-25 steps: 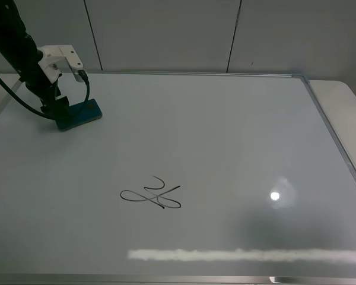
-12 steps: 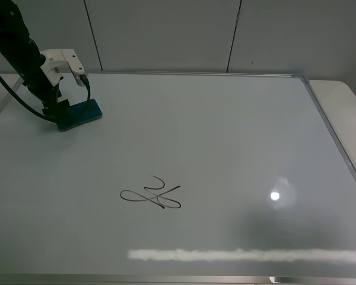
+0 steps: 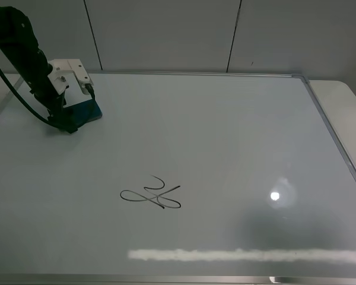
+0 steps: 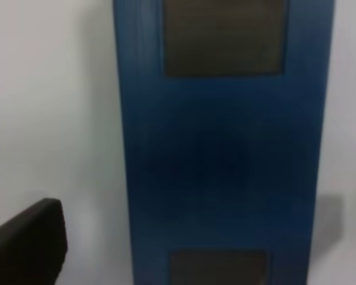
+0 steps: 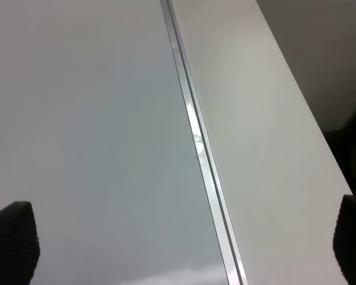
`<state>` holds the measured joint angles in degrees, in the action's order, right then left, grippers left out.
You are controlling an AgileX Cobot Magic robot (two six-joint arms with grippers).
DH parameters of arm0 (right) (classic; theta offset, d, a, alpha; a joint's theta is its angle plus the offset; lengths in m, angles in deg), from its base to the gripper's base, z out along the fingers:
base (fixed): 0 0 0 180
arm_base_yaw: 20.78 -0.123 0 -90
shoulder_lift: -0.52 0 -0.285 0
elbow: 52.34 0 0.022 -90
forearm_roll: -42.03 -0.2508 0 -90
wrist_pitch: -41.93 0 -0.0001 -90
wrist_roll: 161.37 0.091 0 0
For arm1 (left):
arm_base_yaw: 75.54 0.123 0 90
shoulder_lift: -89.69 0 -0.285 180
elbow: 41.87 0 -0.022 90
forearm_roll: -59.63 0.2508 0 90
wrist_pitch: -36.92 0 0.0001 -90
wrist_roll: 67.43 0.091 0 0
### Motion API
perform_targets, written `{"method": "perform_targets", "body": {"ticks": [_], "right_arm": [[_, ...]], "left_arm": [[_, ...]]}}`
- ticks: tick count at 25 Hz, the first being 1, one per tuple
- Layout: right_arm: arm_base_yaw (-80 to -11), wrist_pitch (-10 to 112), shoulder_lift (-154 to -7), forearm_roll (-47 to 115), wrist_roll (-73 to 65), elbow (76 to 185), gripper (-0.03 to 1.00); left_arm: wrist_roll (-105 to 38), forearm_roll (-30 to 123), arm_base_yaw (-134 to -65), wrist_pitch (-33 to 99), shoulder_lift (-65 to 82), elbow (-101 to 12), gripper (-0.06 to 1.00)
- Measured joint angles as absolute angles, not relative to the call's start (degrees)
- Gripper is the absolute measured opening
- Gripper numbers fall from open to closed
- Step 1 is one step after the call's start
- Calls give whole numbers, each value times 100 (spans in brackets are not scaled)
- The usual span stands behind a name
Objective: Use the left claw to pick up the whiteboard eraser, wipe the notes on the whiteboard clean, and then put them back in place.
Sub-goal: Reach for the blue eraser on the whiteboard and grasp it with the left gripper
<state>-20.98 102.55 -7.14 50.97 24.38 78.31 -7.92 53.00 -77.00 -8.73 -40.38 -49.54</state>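
Observation:
The robot's left gripper needs to close on the eraser now, as its fingers are down at the whiteboard point(image 3: 237, 130) on either side of the whiteboard eraser point(image 3: 90, 112).
The whiteboard eraser point(image 3: 90, 112), a teal-blue block, lies at the far left corner of the whiteboard point(image 3: 237, 130). My left claw point(image 3: 69, 120) is down over it and hides most of it. In the left wrist view the eraser point(image 4: 222, 160) fills the middle, showing two darker square patches. The left claw point(image 4: 196, 243) is open, with one dark fingertip on each side of the eraser and white board showing between fingertips and block. The notes point(image 3: 152, 195), a thin black looping scribble, sit on the board left of centre. My right gripper point(image 5: 181, 240) is open and empty above the board's silver frame point(image 5: 196, 136).
A white glare streak point(image 3: 243, 255) runs along the board's near edge, and a lamp reflection point(image 3: 275, 195) shows at the right. White table surface point(image 3: 344, 101) lies beyond the board's right frame, and a panelled wall stands behind.
The left arm has come lower and tilted over the eraser, so its dark claw now covers more of it. The eraser and the notes have not moved.

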Motion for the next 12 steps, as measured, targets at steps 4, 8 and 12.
{"method": "perform_targets", "body": {"ticks": [4,8,12], "right_arm": [[-2098,10255,-714,5097,2438,7831,99],[-2098,10255,-714,5097,2438,7831,99],[-2098,10255,-714,5097,2438,7831,99]], "left_arm": [[-792,5300,-7700,-873,-4038,-4954,99],[-792,5293,-7700,-873,-4038,-4954,99],[-819,5282,-7700,-873,-4038,-4954,99]]}}
